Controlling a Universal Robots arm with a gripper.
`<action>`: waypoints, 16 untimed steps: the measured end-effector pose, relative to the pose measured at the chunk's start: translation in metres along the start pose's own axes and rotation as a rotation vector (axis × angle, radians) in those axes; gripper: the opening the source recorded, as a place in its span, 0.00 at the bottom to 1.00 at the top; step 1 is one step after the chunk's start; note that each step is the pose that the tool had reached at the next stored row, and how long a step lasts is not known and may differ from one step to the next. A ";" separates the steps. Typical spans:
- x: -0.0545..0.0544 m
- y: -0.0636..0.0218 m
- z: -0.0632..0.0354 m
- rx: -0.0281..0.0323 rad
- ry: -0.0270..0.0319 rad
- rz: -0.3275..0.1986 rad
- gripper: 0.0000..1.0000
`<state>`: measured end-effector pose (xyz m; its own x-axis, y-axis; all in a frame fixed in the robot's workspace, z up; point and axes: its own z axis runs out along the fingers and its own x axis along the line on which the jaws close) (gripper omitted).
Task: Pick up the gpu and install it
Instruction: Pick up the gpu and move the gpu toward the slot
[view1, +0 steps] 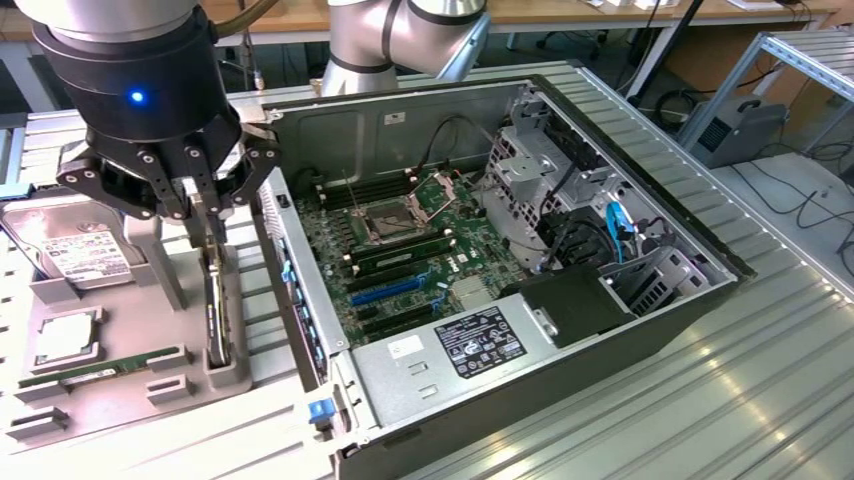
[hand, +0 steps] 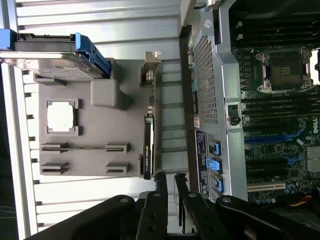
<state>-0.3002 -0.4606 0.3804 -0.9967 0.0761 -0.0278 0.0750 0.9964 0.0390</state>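
My gripper should next take hold of the GPU's two flat sides along its upper edge (view1: 211, 258), because the GPU is standing on edge in the grey holder (view1: 200, 385).
The gpu (view1: 214, 312) stands on edge in a slot of the grey holder (view1: 200, 385), beside the open computer case (view1: 561, 345). Edge-on in the wrist view, the gpu (hand: 148, 150) is a thin dark strip with its silver bracket (hand: 151, 67) at the far end. My gripper (view1: 203, 222) hangs just above the card's upper edge. My gripper (hand: 170, 177) is open by a narrow gap with nothing between the fingers (hand: 161, 186), and it sits slightly to the case side of the card. The motherboard (view1: 400, 250) lies exposed, with blue expansion slots (hand: 272, 140).
On the holder (hand: 100, 130) also rest a silver hard drive (view1: 74, 255), a CPU (view1: 64, 338) and a green RAM stick (view1: 100, 368). The case's rear wall (view1: 287, 270) rises right beside the card. A power supply (view1: 461, 345) and drive cages (view1: 587, 230) occupy the case's other side.
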 end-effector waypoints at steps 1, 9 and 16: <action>0.000 -0.0002 0.0000 0.0000 -0.0001 0.000 0.24; 0.000 -0.0004 0.0000 0.0000 -0.0001 0.000 0.42; 0.002 -0.0008 0.0068 0.0000 -0.0001 0.000 0.42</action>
<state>-0.3020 -0.4610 0.3735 -0.9967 0.0761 -0.0278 0.0750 0.9964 0.0390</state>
